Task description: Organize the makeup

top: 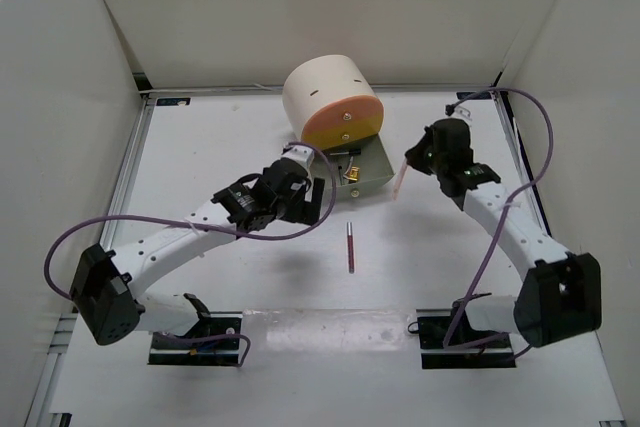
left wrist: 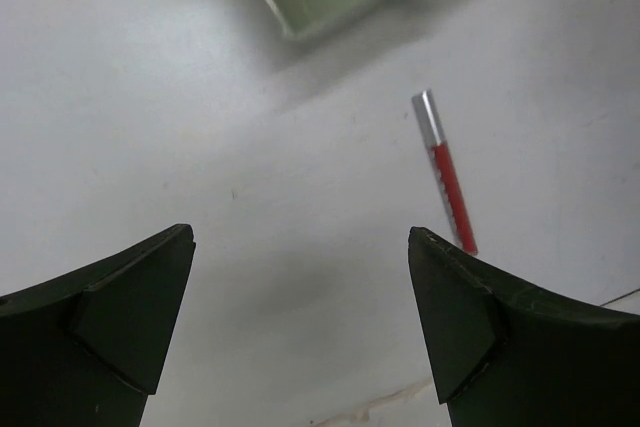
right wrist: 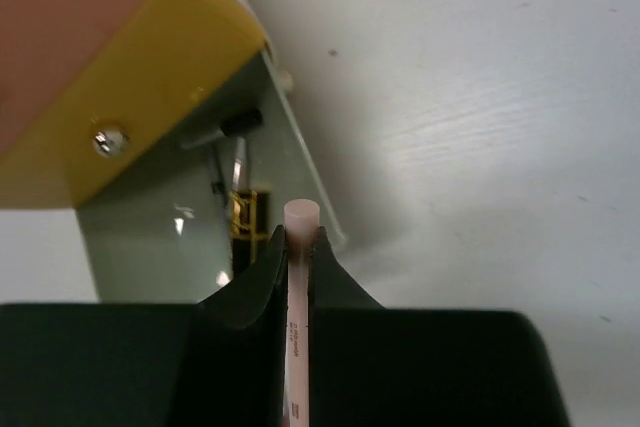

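Observation:
My right gripper needs to keep holding the pencil and should first move about 8 cm to the left and about 4 cm outward, then let go. The pink pencil [top: 399, 180] is hanging beside the green drawer and would fall onto the table if I opened now.
My right gripper [right wrist: 297, 243] is shut on a thin pale pink pencil [right wrist: 298, 297], whose blunt end sticks up between the fingertips. In the top view that gripper [top: 408, 159] holds the pink pencil [top: 399, 180] just right of the open grey-green drawer [top: 368, 175]. A red pencil with a silver cap [top: 351, 245] lies on the table in front of the drawer, also visible in the left wrist view as the red pencil [left wrist: 447, 175]. My left gripper [left wrist: 300, 282] hangs open over bare table to the left of it, its fingers [left wrist: 130, 307] wide apart and holding nothing. Left gripper [top: 308, 200] is near the drawer's left side.
The large cream cylindrical box [top: 325, 92] stands at the back centre with orange and yellow drawer fronts [right wrist: 150, 97]. The pulled-out green drawer [right wrist: 170, 227] holds a dark pencil [right wrist: 225, 131] and a gold-and-black item [right wrist: 243, 217]. White walls enclose the table.

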Robot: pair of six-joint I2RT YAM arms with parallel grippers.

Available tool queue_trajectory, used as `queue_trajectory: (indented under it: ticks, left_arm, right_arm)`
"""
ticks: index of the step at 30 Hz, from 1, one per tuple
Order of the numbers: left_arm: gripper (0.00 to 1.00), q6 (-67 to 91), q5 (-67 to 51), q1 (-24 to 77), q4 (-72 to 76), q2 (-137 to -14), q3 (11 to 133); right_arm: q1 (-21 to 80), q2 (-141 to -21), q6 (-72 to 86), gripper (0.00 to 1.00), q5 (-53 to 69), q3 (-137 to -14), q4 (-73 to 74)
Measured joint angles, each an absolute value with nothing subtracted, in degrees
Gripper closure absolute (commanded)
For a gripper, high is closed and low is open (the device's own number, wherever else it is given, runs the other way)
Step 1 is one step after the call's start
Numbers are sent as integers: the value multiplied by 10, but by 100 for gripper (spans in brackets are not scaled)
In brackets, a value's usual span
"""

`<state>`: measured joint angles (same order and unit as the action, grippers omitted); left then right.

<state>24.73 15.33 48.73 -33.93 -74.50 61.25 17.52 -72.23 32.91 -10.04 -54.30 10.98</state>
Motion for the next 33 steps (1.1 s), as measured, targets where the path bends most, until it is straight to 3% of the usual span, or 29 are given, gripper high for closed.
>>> queue_trajectory:
  ticks: [9,12,13,16,24,33]
  left_arm:
    - [2,310,98,487,-338,-740,524]
    - [2,322,89,487,-324,-737,516]
    - [2,326,86,487,-319,-737,515]
    - [2,334,81,488,-312,-737,512]
    - [2,338,78,488,-292,-752,512]
    - [2,345,77,511,-252,-884,554]
  right_arm:
    - [273,-867,484,98,-182,-556,-59]
    - [300,-891,526,72,-218,-555,-102]
    - [305,-895,536,45,-228,-556,-109]
    - [311,-901,555,1,-243,-567,-107]
    - [303,-858,518,1,-264,-591,-56]
    - [230,-638,452,1,-347,-530,95]
